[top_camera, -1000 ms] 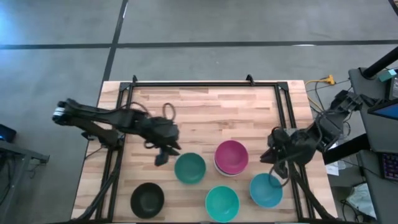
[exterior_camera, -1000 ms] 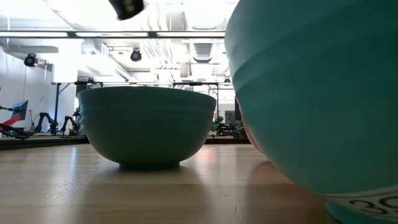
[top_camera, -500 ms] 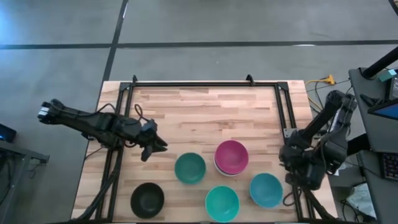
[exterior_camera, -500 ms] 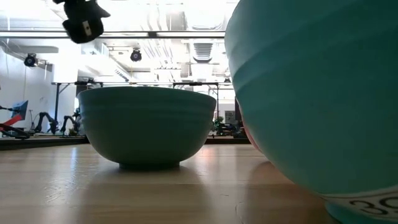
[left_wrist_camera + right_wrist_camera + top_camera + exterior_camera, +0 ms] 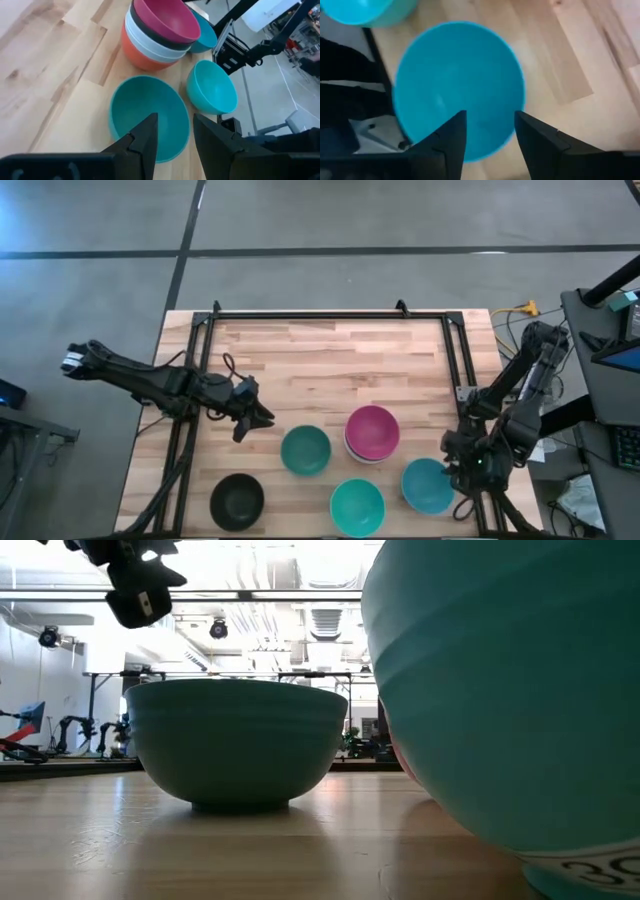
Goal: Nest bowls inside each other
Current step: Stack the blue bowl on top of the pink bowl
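Next, the right gripper picks up the blue bowl by its rim (image 5: pixel 452 491) to nest it inside the magenta bowl (image 5: pixel 372 430).
Five sets of bowls stand on their bases on the wooden table. A dark teal bowl (image 5: pixel 305 450) (image 5: pixel 150 117) (image 5: pixel 238 745) is in the middle. Right of it a magenta bowl (image 5: pixel 372 430) (image 5: pixel 165 20) tops a stack of black, white and red-pink bowls (image 5: pixel 145 52). A turquoise bowl (image 5: pixel 357 506) (image 5: pixel 510 690), a blue bowl (image 5: pixel 428 485) (image 5: pixel 455 90) and a black bowl (image 5: pixel 237 500) line the near edge. My left gripper (image 5: pixel 255 418) (image 5: pixel 175 145) hangs open, left of the dark teal bowl. My right gripper (image 5: pixel 458 468) (image 5: pixel 490 145) is open above the blue bowl's right side.
A black metal frame (image 5: pixel 330 313) runs along the table's far edge and both sides. The far half of the wooden top (image 5: pixel 330 360) is bare. Cables and equipment (image 5: pixel 600 380) stand past the right edge.
My left gripper has drawn back toward the table's left edge, away from the dark teal bowl, and come lower. My right gripper has pulled away from the blue bowl's far rim toward the right edge, then settled beside the bowl. No bowl has moved.
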You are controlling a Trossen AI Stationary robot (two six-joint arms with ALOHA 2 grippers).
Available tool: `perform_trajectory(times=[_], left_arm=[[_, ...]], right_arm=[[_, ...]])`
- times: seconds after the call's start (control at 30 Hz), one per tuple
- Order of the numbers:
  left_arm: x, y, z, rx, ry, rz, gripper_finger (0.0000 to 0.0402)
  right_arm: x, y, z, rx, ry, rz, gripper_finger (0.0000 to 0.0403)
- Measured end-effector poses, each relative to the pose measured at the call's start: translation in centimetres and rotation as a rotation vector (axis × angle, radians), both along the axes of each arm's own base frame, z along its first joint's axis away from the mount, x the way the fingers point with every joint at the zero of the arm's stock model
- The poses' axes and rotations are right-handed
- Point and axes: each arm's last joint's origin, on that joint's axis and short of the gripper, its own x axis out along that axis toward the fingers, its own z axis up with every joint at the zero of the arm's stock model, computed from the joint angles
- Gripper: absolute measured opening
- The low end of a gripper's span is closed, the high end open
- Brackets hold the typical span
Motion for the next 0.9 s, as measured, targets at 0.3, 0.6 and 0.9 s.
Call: perform_trajectory(times=[0.3, 0.6, 0.9], left_arm=[[1.6, -0.6, -0.6, -0.033, -0.006, -0.058, 0.0109], [2.9, -1.1, -0.8, -0.089, -0.026, -0.102, 0.0109], [2.9, -1.4, -0.9, -0.111, -0.012, -0.107, 0.0109]], right_arm=[[0.5, -1.3, -3.3, -0.05, 0.026, -0.068, 0.0169], [1.3, -1.3, -5.1, 0.031, 0.03, -0.032, 0.0164], [1.3, -1.8, -5.9, 0.026, 0.064, -0.081, 0.0128]])
